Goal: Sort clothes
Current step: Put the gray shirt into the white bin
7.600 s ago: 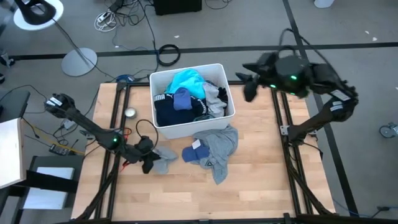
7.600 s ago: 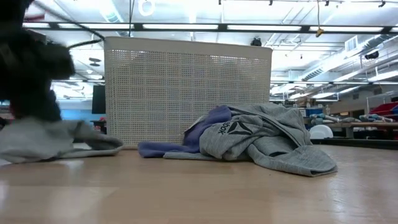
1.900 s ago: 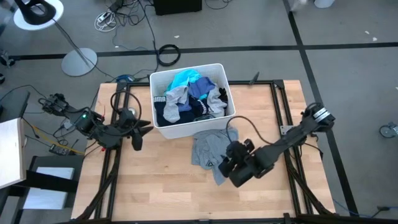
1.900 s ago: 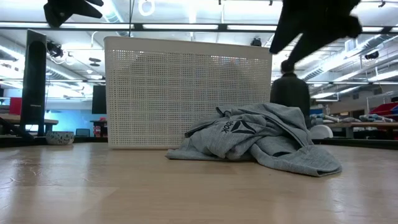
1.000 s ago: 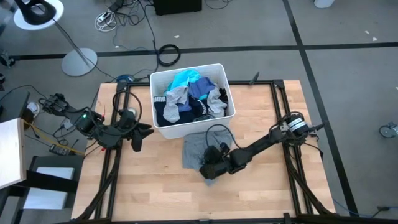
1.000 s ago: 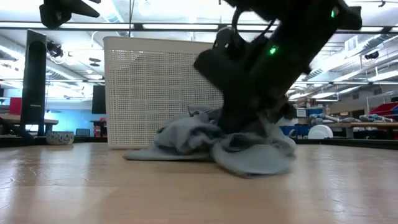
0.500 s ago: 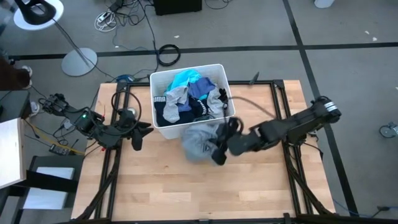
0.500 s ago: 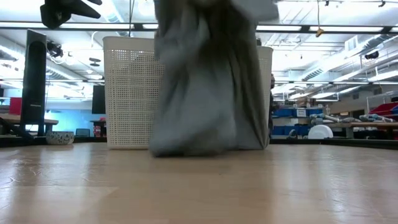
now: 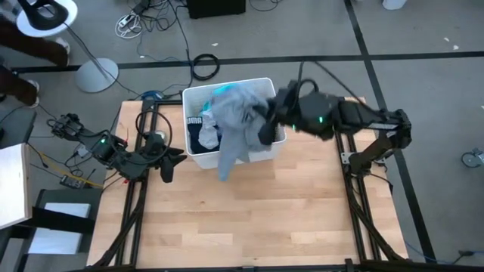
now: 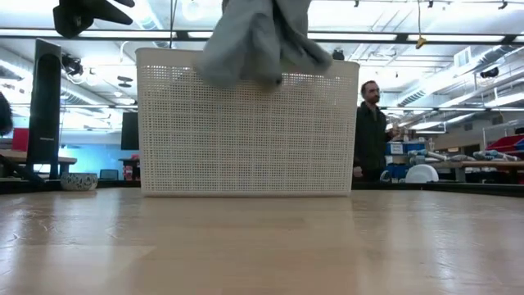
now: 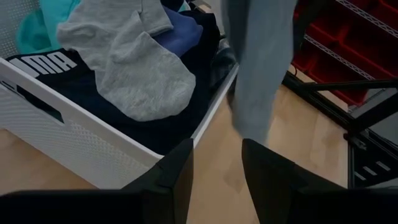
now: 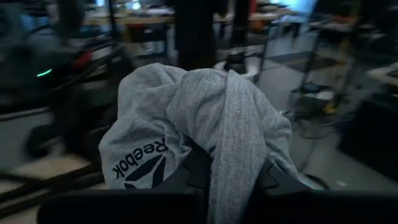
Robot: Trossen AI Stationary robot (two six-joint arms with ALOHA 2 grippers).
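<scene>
My right gripper should keep holding the grey top and move about 8 cm across, farther over the white bin, before letting go, because the top's dangling lower end (image 9: 225,168) is hanging over the bin's front rim.
A grey top (image 9: 236,121) with a Reebok logo (image 12: 138,160) hangs in the air over the white bin (image 9: 193,155), with my right gripper (image 9: 266,125) shut on it. In the low view the grey top (image 10: 255,37) hangs high before the bin's wall (image 10: 246,123). The bin holds more clothes: a navy piece with white lettering (image 11: 53,62), a turquoise tee (image 11: 34,28) and a grey piece (image 11: 134,74). My left gripper (image 9: 171,160) stands open at the bin's left, nothing between its fingers (image 11: 177,180). My right gripper holds the grey top by a bunched fold (image 12: 214,134) that drapes over and between its two fingers (image 12: 277,180), several layers together. The cloth hides the fingertips. The top is lifted clear of the table and hangs slack below the gripper, its lower end (image 9: 224,172) dangling.
A metal frame (image 9: 140,189) runs along the table's left and right sides. Bare wood lies in front of the bin (image 9: 257,211). A person (image 10: 370,131) stands in the room behind the table, and another person (image 9: 23,45) is on the floor at far left.
My right gripper has risen from the table toward the far edge, carrying the grey top. The top, bunched on the wood a second ago, has been lifted clear and now hangs over the bin. My left gripper has stayed still, open as before.
</scene>
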